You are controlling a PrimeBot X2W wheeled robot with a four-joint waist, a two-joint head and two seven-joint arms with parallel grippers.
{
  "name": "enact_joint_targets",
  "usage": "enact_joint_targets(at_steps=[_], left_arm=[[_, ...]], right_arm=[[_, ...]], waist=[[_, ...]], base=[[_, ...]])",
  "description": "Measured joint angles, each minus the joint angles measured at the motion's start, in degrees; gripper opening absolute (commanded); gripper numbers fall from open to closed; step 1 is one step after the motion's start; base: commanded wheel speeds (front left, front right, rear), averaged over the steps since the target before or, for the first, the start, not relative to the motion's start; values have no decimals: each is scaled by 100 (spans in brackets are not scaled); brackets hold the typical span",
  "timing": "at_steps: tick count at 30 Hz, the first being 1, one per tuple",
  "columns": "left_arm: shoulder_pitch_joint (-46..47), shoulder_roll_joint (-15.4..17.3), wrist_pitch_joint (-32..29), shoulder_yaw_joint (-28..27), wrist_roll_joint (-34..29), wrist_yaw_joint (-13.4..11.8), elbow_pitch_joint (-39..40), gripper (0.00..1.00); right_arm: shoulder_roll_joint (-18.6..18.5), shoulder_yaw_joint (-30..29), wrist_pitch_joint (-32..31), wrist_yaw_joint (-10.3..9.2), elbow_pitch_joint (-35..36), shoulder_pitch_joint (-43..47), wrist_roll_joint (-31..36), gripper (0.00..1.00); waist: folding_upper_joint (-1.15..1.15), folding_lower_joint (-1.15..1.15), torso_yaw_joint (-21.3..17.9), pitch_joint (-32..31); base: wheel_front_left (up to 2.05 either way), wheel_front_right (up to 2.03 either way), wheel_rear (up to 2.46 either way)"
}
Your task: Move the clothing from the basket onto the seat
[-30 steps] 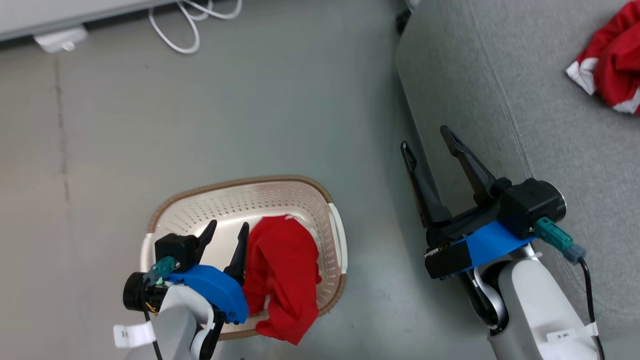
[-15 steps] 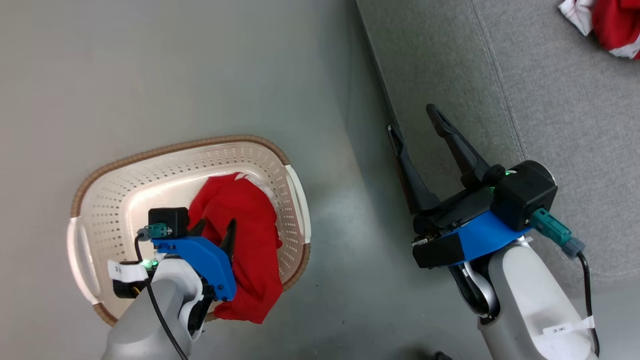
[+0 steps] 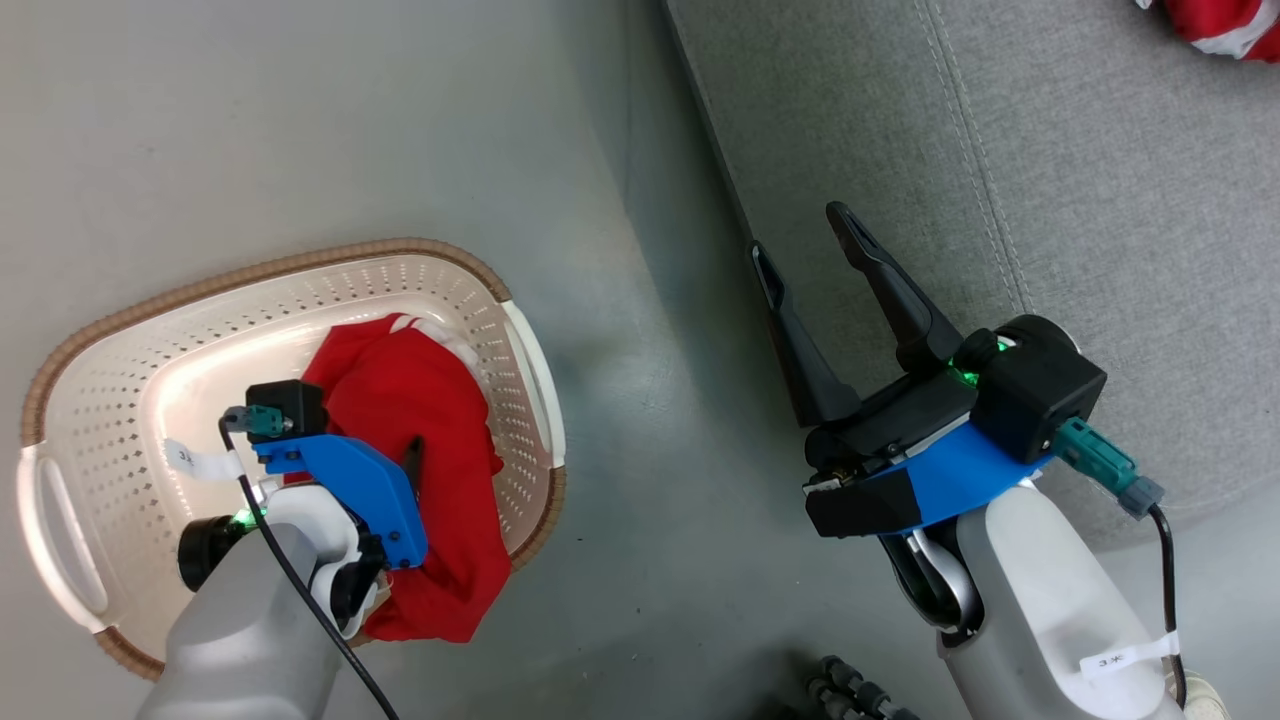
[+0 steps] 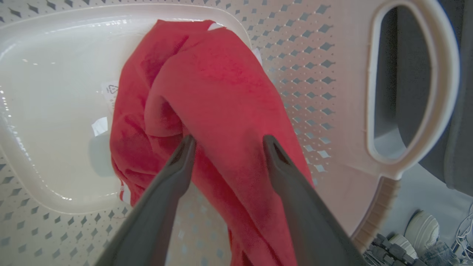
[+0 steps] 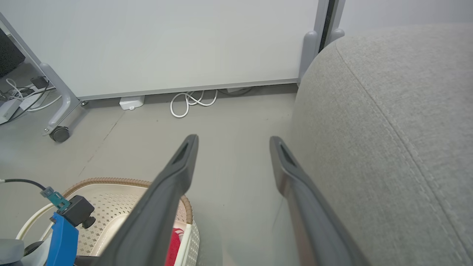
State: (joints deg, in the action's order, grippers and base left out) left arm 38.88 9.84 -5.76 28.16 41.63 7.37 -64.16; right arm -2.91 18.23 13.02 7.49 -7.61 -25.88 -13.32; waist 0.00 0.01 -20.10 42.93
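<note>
The red garment needs to go out of the basket and onto the seat, so my left gripper should grab the garment by its long fold next.
A red garment lies in the cream basket, draped over its near rim; in the left wrist view the garment spreads under the fingers. My left gripper is open, its two fingers reaching down and straddling a fold of the red fabric. A second red garment with white trim rests on the grey sofa at the top right. My right gripper hangs open and empty over the sofa's front edge; in the right wrist view this gripper points at the floor beside the sofa.
The basket stands on grey floor left of the sofa. In the right wrist view a white panel with a coiled white cable and a castor stand ahead. Shoes and cables lie past the basket's handle.
The head camera has swung, shifting the whole picture left and up. My left gripper has dropped deeper into the basket, over the red garment. The right gripper stays open.
</note>
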Motion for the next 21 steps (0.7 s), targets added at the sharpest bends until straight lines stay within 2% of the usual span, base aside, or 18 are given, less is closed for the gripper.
enact_joint_targets(at_steps=[9, 10, 11, 21], left_arm=[[66, 97, -103, -34, 163, 1, -38, 100], [66, 105, -121, -20, 168, 1, -33, 46], [66, 99, -127, -2, 167, 1, -27, 0], [80, 70, -205, 105, 164, 0, 70, 0]], right_arm=[[-1, 85, 121, 0, -52, -90, -151, 100], [-1, 91, 125, 0, -64, -90, -163, 100], [-1, 99, 126, 0, -75, -92, -182, 100], [-1, 109, 176, 0, -186, -113, -218, 100]], waist=[[0, 0, -178, 162], [0, 0, -190, 169], [0, 0, -202, 174], [0, 0, -241, 126]], base=[[0, 0, 0], [0, 0, 0], [0, 0, 0], [0, 0, 0]])
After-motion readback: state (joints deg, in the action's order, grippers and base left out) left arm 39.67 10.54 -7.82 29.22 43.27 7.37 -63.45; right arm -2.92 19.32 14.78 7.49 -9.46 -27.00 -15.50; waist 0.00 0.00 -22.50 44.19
